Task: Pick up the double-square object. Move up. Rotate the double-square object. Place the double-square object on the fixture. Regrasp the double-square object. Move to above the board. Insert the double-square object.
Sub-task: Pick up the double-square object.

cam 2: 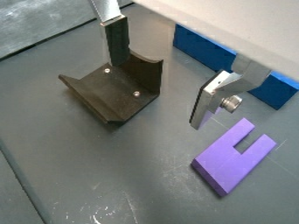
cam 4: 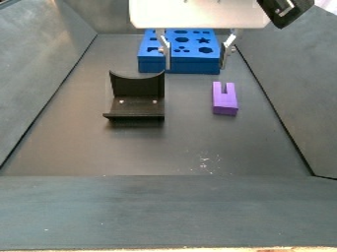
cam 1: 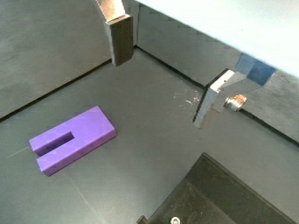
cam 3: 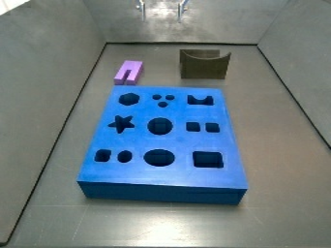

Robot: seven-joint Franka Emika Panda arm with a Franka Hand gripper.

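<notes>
Next, my gripper takes hold of the double-square object by its long outer sides to lift and turn it for the fixture point(cam 3: 202, 64).
The double-square object point(cam 1: 70, 138) is a flat purple block with a slot in one end. It lies on the dark floor, also in the other wrist view point(cam 2: 233, 157) and in both side views point(cam 3: 128, 71) point(cam 4: 227, 96). My gripper point(cam 1: 160, 93) point(cam 2: 158, 101) hangs open well above the floor, with nothing between its fingers. The block sits off to one side of the fingers, untouched. The dark fixture point(cam 2: 111, 92) point(cam 3: 202, 64) point(cam 4: 134, 98) stands beside the block. The blue board point(cam 3: 162, 136) point(cam 4: 184, 49) point(cam 2: 222, 57) lies flat with several cut-outs.
Grey walls point(cam 3: 65, 107) enclose the floor on all sides. In a side view the gripper point(cam 3: 162, 9) shows only at the far end, above the block and the fixture.
</notes>
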